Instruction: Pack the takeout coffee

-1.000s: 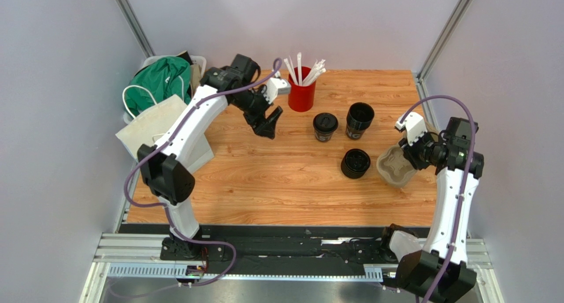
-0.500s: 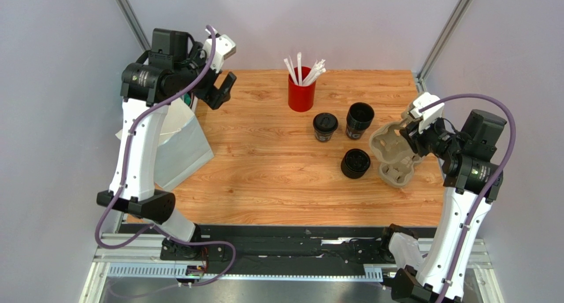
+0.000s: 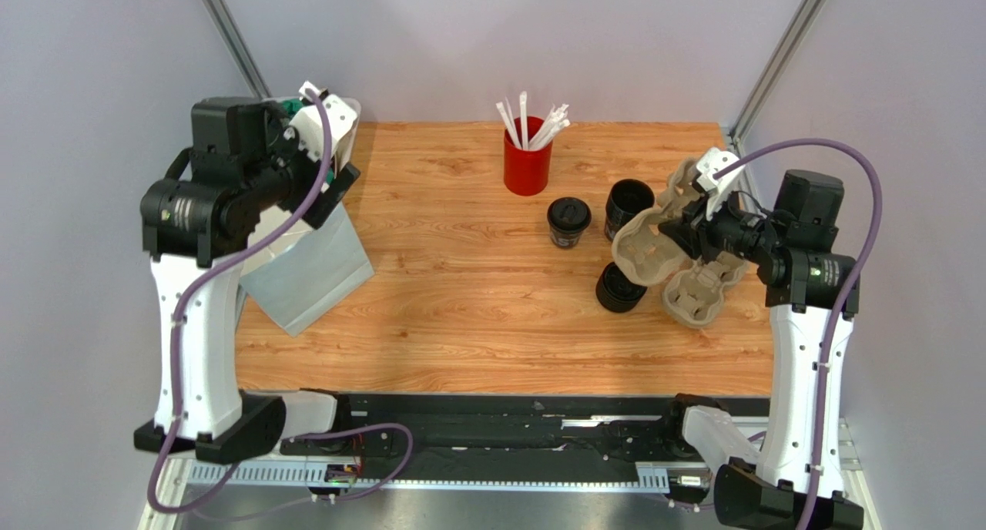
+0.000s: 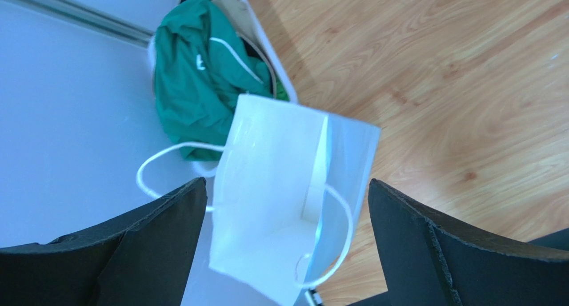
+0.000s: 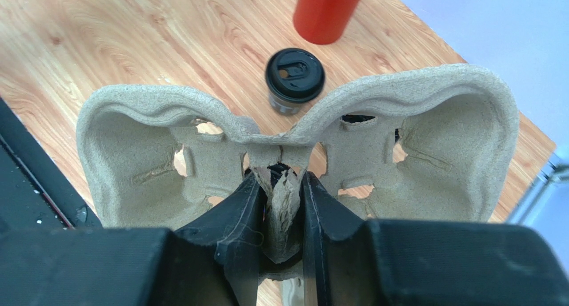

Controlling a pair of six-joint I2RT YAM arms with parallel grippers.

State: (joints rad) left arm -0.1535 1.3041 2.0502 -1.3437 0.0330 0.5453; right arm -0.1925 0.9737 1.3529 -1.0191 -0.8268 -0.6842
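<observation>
The left gripper picks up the white paper bag (image 4: 280, 186) by its white handle (image 4: 349, 228) next, which leaves the bag's opening free to take coffee.
A black lidded coffee cup, an open black cup and a stack of black lids stand on the wooden table: the lidded cup in the middle (image 3: 568, 220), the open one behind the carrier (image 3: 631, 201), and the lids in front (image 3: 618, 290), partly covered by it. My right gripper (image 3: 692, 232) is shut on the centre ridge of the brown pulp cup carrier (image 3: 648, 244) and holds it tilted above the table. In the right wrist view, the gripper (image 5: 280, 216) pinches the carrier (image 5: 153, 139), with one cup (image 5: 294, 79) beyond. My left gripper (image 3: 333, 193) is open and empty above a white paper bag (image 3: 310, 274). The bag (image 4: 280, 186) is open between the fingers (image 4: 133, 246).
A red cup of white straws (image 3: 527, 160) stands at the back centre and shows in the right wrist view (image 5: 327, 12). A bin with green cloth (image 4: 197, 79) sits off the table's back left corner. The bag overhangs the table's left edge.
My left arm has swung from the table's middle to the far left, above the white bag. My right gripper has lifted the carrier and moved it left over the cups.
</observation>
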